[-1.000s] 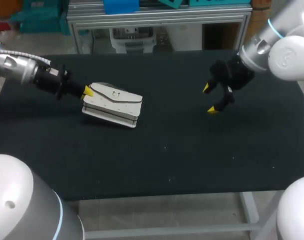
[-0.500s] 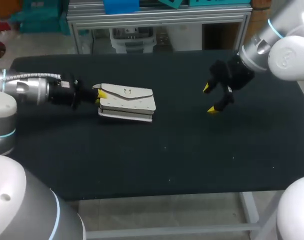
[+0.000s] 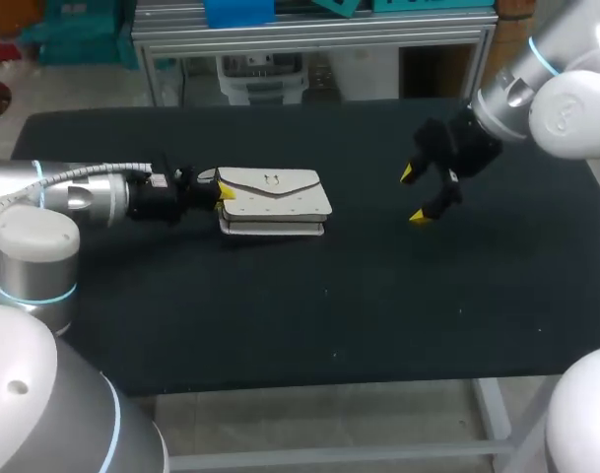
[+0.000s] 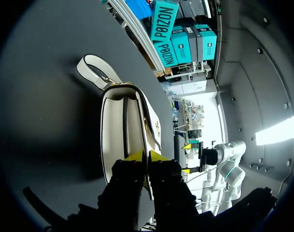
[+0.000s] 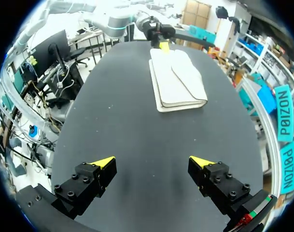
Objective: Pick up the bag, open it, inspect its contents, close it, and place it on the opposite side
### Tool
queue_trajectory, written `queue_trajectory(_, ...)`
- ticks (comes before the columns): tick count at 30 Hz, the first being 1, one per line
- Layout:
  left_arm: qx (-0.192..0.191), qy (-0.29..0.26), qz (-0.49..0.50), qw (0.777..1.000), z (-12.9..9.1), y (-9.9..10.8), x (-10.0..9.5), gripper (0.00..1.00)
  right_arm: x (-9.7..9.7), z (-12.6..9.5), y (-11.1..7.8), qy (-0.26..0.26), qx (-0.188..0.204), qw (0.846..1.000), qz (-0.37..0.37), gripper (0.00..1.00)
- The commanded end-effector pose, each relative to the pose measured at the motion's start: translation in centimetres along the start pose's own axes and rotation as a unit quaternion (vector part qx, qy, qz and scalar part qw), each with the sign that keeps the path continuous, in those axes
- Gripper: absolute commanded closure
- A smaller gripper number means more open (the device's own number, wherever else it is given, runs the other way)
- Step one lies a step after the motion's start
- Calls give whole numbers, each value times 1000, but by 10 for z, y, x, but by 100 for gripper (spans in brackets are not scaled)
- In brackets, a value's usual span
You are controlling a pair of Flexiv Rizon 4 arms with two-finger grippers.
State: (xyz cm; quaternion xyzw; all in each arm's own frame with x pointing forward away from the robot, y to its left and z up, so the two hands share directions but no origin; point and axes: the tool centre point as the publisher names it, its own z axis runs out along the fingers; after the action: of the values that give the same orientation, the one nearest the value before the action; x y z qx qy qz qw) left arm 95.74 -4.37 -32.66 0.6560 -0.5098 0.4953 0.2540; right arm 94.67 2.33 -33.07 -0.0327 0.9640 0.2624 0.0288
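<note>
To pick up the bag, my right gripper should next grab the bag's loose end [image 3: 322, 210] [image 5: 183, 103], since my left gripper already covers one end of the bag.
A white flap bag [image 3: 275, 200] lies level, left of the table's middle; I cannot tell whether it rests on the black tabletop [image 3: 309, 296]. My left gripper [image 3: 224, 189] is shut on the bag's left end. In the left wrist view its yellow tips [image 4: 146, 157] pinch the flap's edge, with the bag [image 4: 125, 130] stretching ahead and its strap [image 4: 93, 72] at the far end. My right gripper [image 3: 414, 195] hangs open over the right side, well apart from the bag. From the right wrist, the bag [image 5: 178, 79] lies far ahead of the open gripper [image 5: 151, 162], and my left gripper [image 5: 162, 46] is behind it.
Between the bag and my right gripper is bare black tabletop. The table's back edge [image 3: 280, 106] runs behind the bag, and the front edge [image 3: 309, 379] lies well below it.
My left arm has carried the bag to the right, toward the table's middle, and the bag has levelled out from a tilt. The right arm has not moved.
</note>
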Motion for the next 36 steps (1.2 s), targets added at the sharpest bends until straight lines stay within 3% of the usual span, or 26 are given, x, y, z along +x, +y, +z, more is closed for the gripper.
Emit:
queue_trajectory(1,-38,2,-8,999,5,8,0,100,-1,0,0,1,1,1000,0,0)
queue_trajectory(6,-76,5,-17,997,0,15,2,100,-1,0,0,1,1,1000,0,0)
queue_trajectory(11,-67,-1,1,998,3,28,-3,100,-1,0,0,1,1,1000,0,0)
queue_trajectory(30,-90,-4,-6,996,30,54,-13,100,-1,0,0,1,1,1000,0,0)
queue_trajectory(31,-91,-4,-6,996,30,55,-12,95,-1,0,0,1,1,1000,0,0)
queue_trajectory(33,-93,-6,-6,996,29,55,-10,26,-1,0,0,1,1,1000,0,0)
queue_trajectory(34,-92,-8,-4,996,27,54,-9,0,-1,0,0,1,1,1000,0,0)
queue_trajectory(36,-91,-11,0,996,22,51,-7,0,-1,0,0,1,1,1000,0,0)
